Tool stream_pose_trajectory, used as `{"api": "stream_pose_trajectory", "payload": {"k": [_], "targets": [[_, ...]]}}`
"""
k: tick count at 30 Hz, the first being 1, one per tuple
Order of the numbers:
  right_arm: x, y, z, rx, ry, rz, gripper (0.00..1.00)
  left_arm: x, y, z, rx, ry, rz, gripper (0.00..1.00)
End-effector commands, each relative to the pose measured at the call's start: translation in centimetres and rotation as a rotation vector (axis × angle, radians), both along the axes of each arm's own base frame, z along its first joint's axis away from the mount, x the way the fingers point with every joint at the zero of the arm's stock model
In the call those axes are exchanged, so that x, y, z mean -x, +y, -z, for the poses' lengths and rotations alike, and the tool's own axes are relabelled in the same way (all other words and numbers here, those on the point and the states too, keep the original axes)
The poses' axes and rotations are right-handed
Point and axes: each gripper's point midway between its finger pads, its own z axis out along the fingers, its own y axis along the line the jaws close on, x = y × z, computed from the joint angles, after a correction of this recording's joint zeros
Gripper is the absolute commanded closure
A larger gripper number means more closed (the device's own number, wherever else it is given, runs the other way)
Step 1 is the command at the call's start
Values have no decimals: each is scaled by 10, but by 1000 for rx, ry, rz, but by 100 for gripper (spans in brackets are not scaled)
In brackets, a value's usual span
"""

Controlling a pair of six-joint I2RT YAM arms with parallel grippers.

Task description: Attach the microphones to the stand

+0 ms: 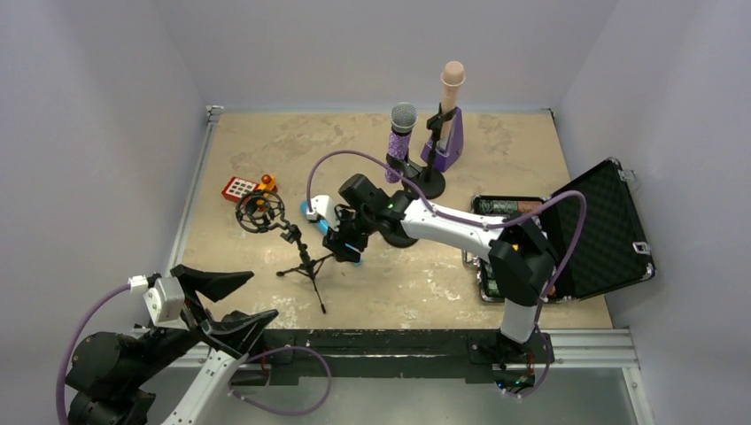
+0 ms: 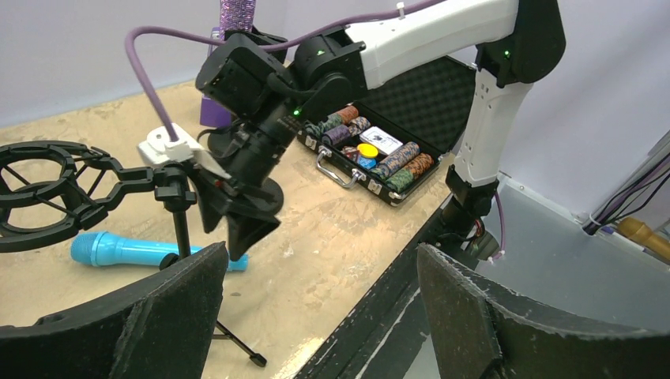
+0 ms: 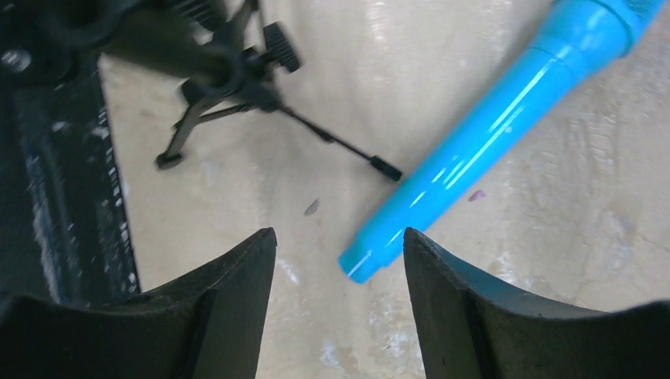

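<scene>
The head and upper handle of the sky-blue microphone need to stay free to go into a stand, so my right gripper should next grab the microphone by its tail end.
A sky-blue microphone (image 3: 490, 134) lies flat on the table. Its tail end sits between the fingertips of my right gripper (image 3: 340, 237), which is open and hovers just above it without touching. In the top view that gripper (image 1: 348, 243) covers the middle of the blue microphone (image 1: 309, 211). Just left of it stands a black tripod stand (image 1: 305, 261) with an empty ring mount (image 1: 259, 212). The glittery purple microphone (image 1: 403, 133) and the pale pink one (image 1: 452, 88) stand upright in clips at the back. My left gripper (image 1: 226, 301) is open and empty over the near left edge.
An open black case (image 1: 567, 235) holding poker chips (image 2: 371, 154) lies at the right. A red keypad (image 1: 239, 188) and an orange object (image 1: 266, 183) sit at the left. A purple pyramid (image 1: 445, 150) stands behind the round stand base (image 1: 431, 183). A tripod leg (image 3: 340, 146) runs close to the blue microphone.
</scene>
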Motion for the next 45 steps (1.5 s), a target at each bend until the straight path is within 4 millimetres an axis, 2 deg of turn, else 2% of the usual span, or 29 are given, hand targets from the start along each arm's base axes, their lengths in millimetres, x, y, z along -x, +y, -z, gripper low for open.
{"api": "stream_pose_trajectory", "payload": {"k": [1, 10, 12, 15, 19, 22, 24, 27, 31, 36, 40, 45], "targets": [[-37, 16, 13, 26, -46, 268, 37, 2, 1, -5, 13, 11, -5, 7], [-40, 6, 59, 110, -27, 373, 40, 1, 3, 1, -1, 28, -18, 7], [-44, 1, 70, 140, -45, 393, 42, 1, 4, 2, -3, 31, -20, 7], [-45, -6, 86, 190, -58, 406, 53, 2, 5, 4, -6, 37, -25, 7], [-45, -17, 104, 254, -68, 406, 54, 5, 7, 6, -11, 42, -30, 7], [-42, -23, 112, 288, -59, 402, 55, 6, 8, 8, -15, 51, -29, 7], [-41, -26, 113, 301, -63, 401, 60, 7, 8, 8, -15, 51, -29, 7], [-41, -31, 106, 303, -81, 395, 77, 9, 9, 7, -16, 49, -29, 7], [-43, -33, 84, 274, -119, 390, 100, 10, 9, 5, -11, 43, -27, 7], [-35, -33, 50, 219, -108, 369, 100, 12, 8, 0, 3, 34, -18, 7], [-16, -32, 24, 161, -51, 309, 100, 13, 8, -4, 16, 33, -19, 7], [6, -43, 18, 163, -5, 238, 100, 14, 8, -7, 31, 33, -19, 7]]}}
